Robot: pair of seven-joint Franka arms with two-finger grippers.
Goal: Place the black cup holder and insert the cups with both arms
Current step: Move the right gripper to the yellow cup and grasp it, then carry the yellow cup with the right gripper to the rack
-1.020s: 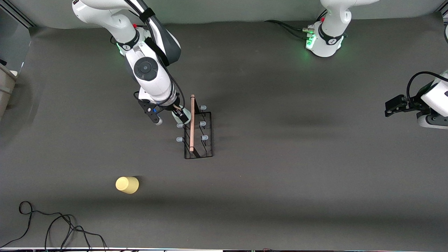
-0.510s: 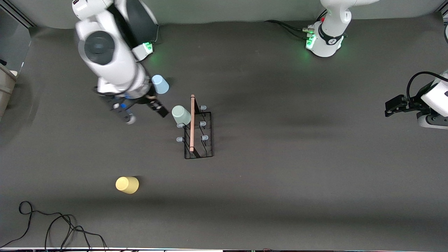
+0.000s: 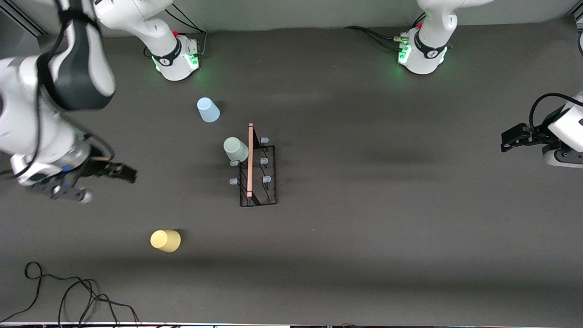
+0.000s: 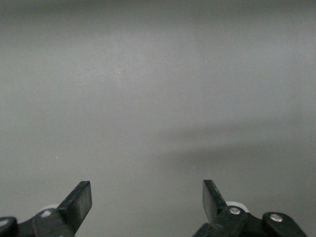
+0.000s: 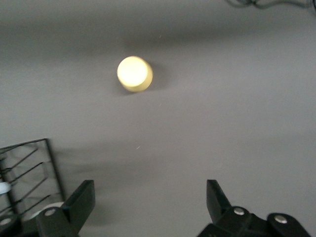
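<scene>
The yellow cup (image 3: 166, 240) needs to hang on the black cup holder (image 3: 268, 175), so next my right gripper will grab the cup by its sides near its closed base.
The black cup holder (image 3: 268, 175) stands mid-table with its wooden rod (image 3: 250, 159) along the top. The mint green cup (image 3: 235, 149) hangs upside down on a peg on the side facing the right arm's end. The light blue cup (image 3: 208, 110) stands upside down on the table, farther from the front camera than the holder. The yellow cup (image 3: 166, 240) stands upside down, nearer the camera; it also shows in the right wrist view (image 5: 134, 73). My right gripper (image 3: 108, 185) is open and empty over bare table between the holder and the right arm's end. My left gripper (image 3: 504, 141) is open and empty and waits at the left arm's end.
A black cable (image 3: 68, 291) lies coiled near the table's front edge at the right arm's end. A corner of the holder (image 5: 24, 173) shows in the right wrist view. The left wrist view shows only bare grey table (image 4: 158, 98).
My right gripper has let go of the mint green cup on the holder's peg and swung away toward the right arm's end. The light blue cup came into view. The left arm has not moved.
</scene>
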